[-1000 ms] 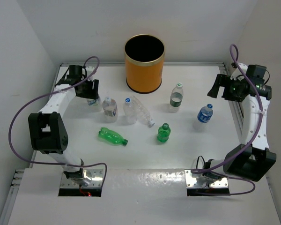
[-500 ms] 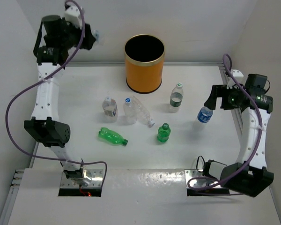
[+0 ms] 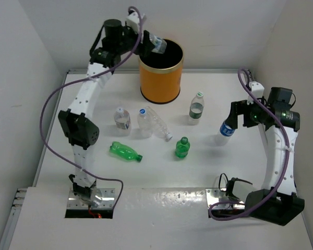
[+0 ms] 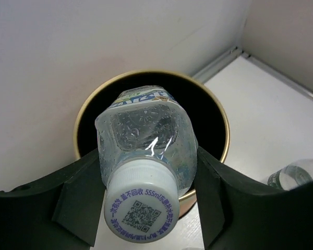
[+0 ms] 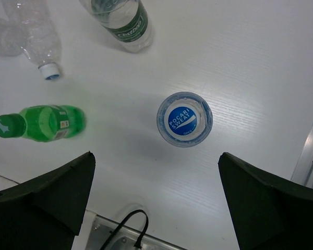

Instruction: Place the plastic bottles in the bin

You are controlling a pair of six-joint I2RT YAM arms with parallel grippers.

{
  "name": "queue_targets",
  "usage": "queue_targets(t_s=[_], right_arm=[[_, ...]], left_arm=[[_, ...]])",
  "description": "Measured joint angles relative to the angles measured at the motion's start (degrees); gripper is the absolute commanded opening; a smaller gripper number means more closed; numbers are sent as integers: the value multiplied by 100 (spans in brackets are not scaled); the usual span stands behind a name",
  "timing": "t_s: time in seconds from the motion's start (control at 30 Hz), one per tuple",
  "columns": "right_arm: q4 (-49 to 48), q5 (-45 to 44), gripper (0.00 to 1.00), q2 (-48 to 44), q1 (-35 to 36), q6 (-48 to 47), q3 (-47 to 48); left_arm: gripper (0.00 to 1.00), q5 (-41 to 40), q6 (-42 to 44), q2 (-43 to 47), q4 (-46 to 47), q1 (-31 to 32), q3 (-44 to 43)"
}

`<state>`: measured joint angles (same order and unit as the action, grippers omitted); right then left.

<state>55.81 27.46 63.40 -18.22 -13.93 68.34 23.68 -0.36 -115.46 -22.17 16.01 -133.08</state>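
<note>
I need to lower my left gripper about 8 cm and move it about 3 cm to the right before letting go, because only the far end of the clear bottle is over the bin's opening, and the bottle would hit the bin's rim if I opened now.
My left gripper (image 3: 150, 46) is shut on a clear bottle (image 3: 156, 44) with a white cap (image 4: 141, 205) and holds it over the rim of the orange bin (image 3: 160, 79), whose dark mouth (image 4: 208, 120) lies below it. My right gripper (image 3: 233, 115) is open above the blue-labelled bottle (image 3: 227, 128), which stands upright between and ahead of the fingers (image 5: 184, 119). On the table are a clear upright bottle (image 3: 122, 119), a clear lying bottle (image 3: 155, 124), a green-labelled upright bottle (image 3: 196, 108), a green upright bottle (image 3: 182, 148) and a green lying bottle (image 3: 125, 151).
White walls close in the table at the back and both sides. A metal rail (image 3: 262, 130) runs along the right edge near the right arm. The arm bases (image 3: 91, 200) sit at the near edge.
My left arm has swung from the back left corner to the bin, carrying the clear bottle over its rim. My right gripper has moved slightly down and left over the blue-labelled bottle.
</note>
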Motion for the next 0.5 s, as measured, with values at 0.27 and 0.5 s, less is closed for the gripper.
queue_targets(t_s=[0.27,0.5], right_arm=[[-7,-232,100,48,37,-92,0],[-111,-380,100,155,221,-76,-144]], left_arm=[[41,-509,291,-822,-42,439,0],[100,-1158,409,-938,149,535,7]])
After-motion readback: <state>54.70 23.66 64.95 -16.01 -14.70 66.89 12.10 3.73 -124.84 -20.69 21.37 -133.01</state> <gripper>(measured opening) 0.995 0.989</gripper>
